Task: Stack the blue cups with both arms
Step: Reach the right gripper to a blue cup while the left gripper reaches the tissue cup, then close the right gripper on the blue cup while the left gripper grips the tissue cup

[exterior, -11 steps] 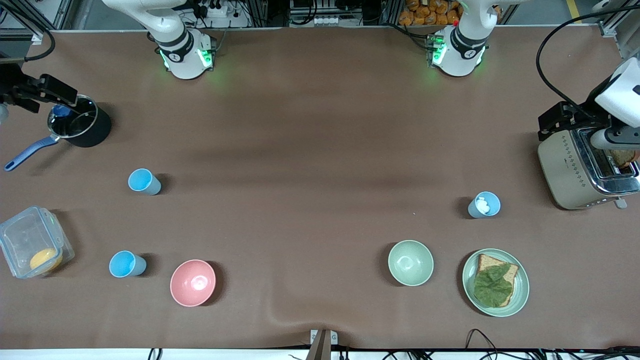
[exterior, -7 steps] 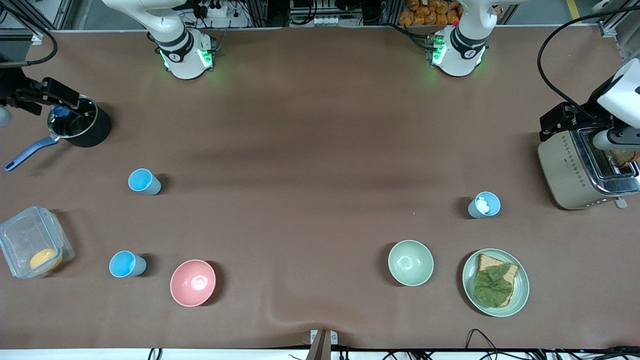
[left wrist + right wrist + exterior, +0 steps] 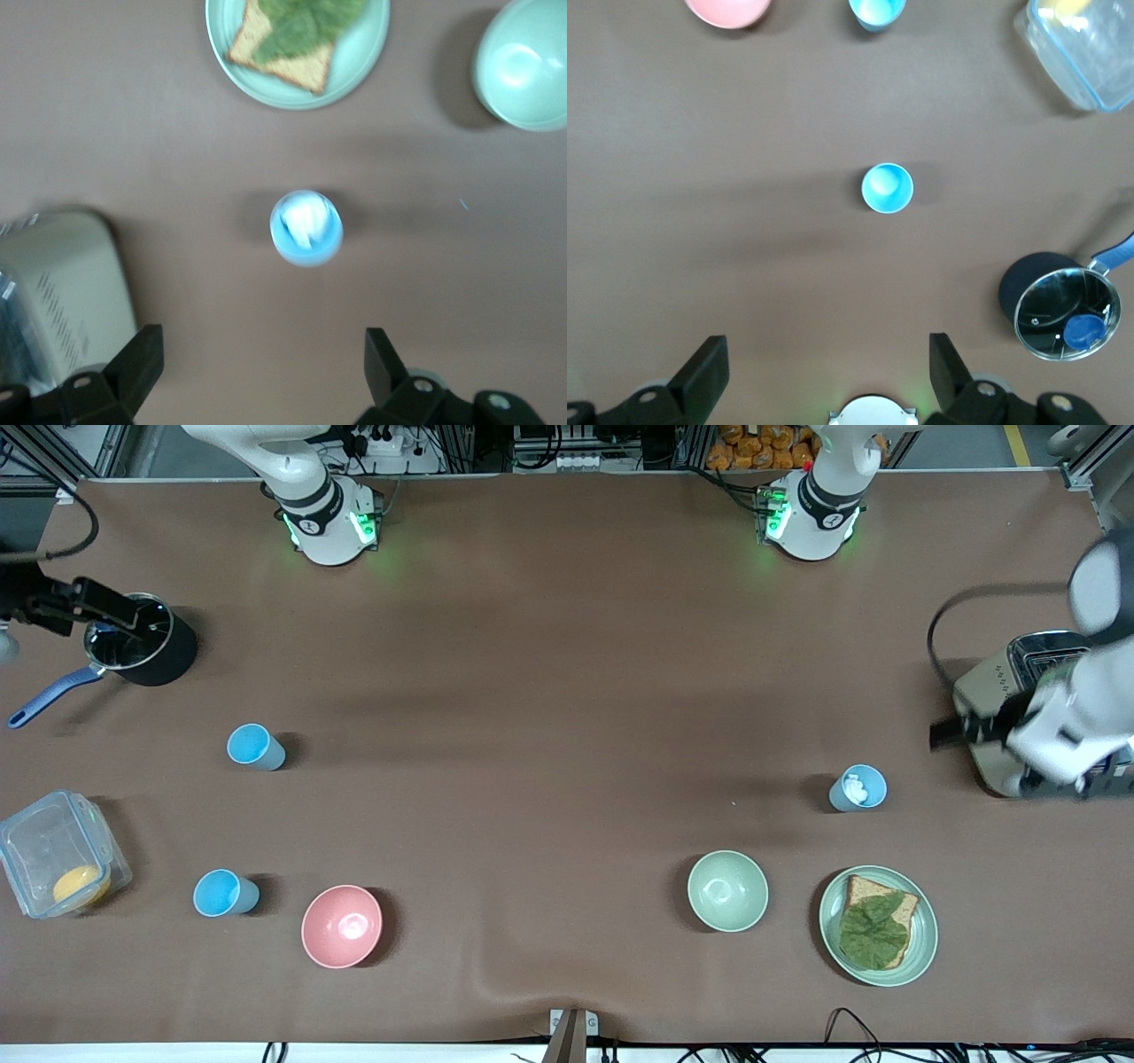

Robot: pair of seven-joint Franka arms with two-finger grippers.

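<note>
The left gripper grabs the third blue cup by its rim next, to bring the cup to the stack.
A grey-blue cup stands upright toward the right arm's end of the table; it also shows in the right wrist view. A bright sky-blue cup stands nearer the front camera, beside the pink bowl; it also shows in the right wrist view. My right gripper is open and empty in the air over the black saucepan; its own view shows the jaws wide apart. My left gripper is open and empty over the toaster; its own view shows the jaws wide apart.
A third blue cup with something white inside stands toward the left arm's end of the table. Nearer the front camera are a pale green bowl and a plate with toast and a leaf. A clear container holds an orange thing.
The left arm's hand has swung from above the toaster's top toward the front camera and the cup with the white thing. The right gripper has shifted slightly over the saucepan. No cup moved.
</note>
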